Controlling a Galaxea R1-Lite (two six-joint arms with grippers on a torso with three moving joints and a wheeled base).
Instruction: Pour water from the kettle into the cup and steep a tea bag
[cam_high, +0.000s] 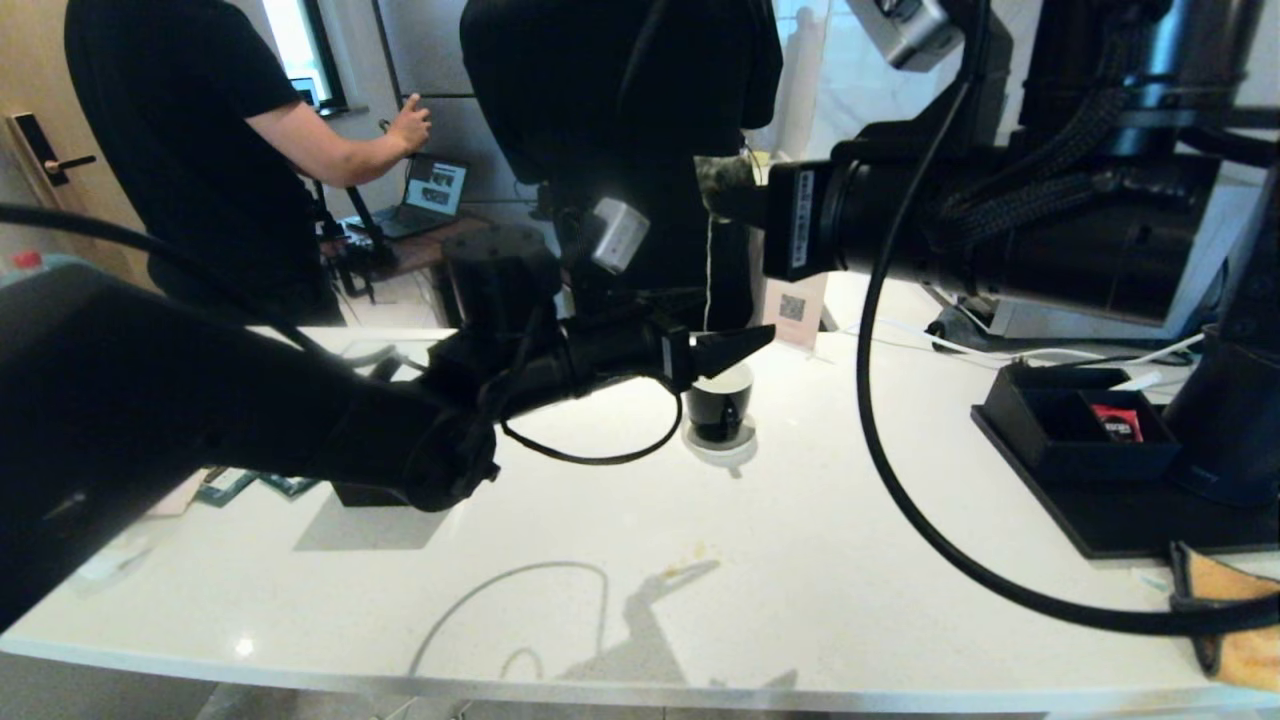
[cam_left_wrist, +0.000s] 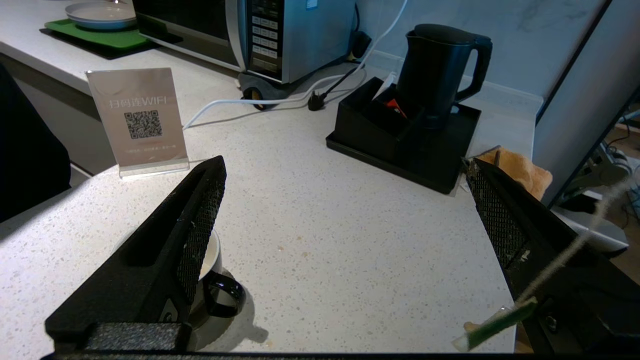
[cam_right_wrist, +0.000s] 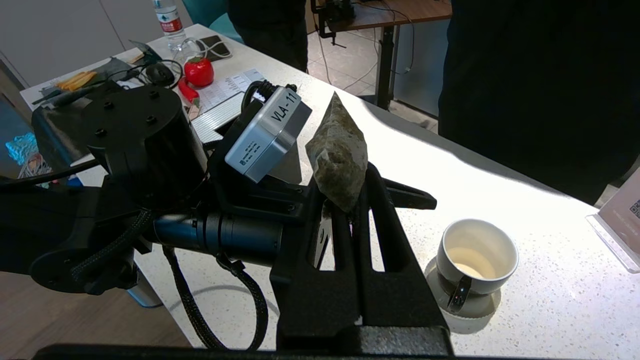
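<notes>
The green tag (cam_left_wrist: 501, 327) hangs from its string (cam_left_wrist: 576, 243) inside the open fingers of my left gripper. My left gripper needs to close. Closing now would hold the tag.
The black cup (cam_high: 720, 402) with a white inside stands on its white saucer (cam_high: 722, 450) mid-table. My left gripper (cam_high: 740, 347) hovers just above its rim, wide open and holding nothing (cam_left_wrist: 344, 161); one of its fingers (cam_left_wrist: 200, 225) covers part of the cup (cam_left_wrist: 214, 260). My right gripper (cam_high: 735, 195) is higher up, shut on the tea bag (cam_right_wrist: 337, 150). The bag's string (cam_high: 708, 270) hangs down to a green tag (cam_left_wrist: 495, 325) beside the left gripper's other finger. The matte black kettle (cam_left_wrist: 440, 70) stands on a black tray (cam_left_wrist: 400, 160) at the table's right.
A person in black (cam_high: 200, 130) stands back left at a laptop, and another dark figure (cam_high: 620, 100) is just behind the table. A QR sign (cam_left_wrist: 140, 120), a microwave (cam_left_wrist: 260, 35), a sachet box (cam_high: 1080, 430) and an orange cloth (cam_high: 1235, 620) are nearby.
</notes>
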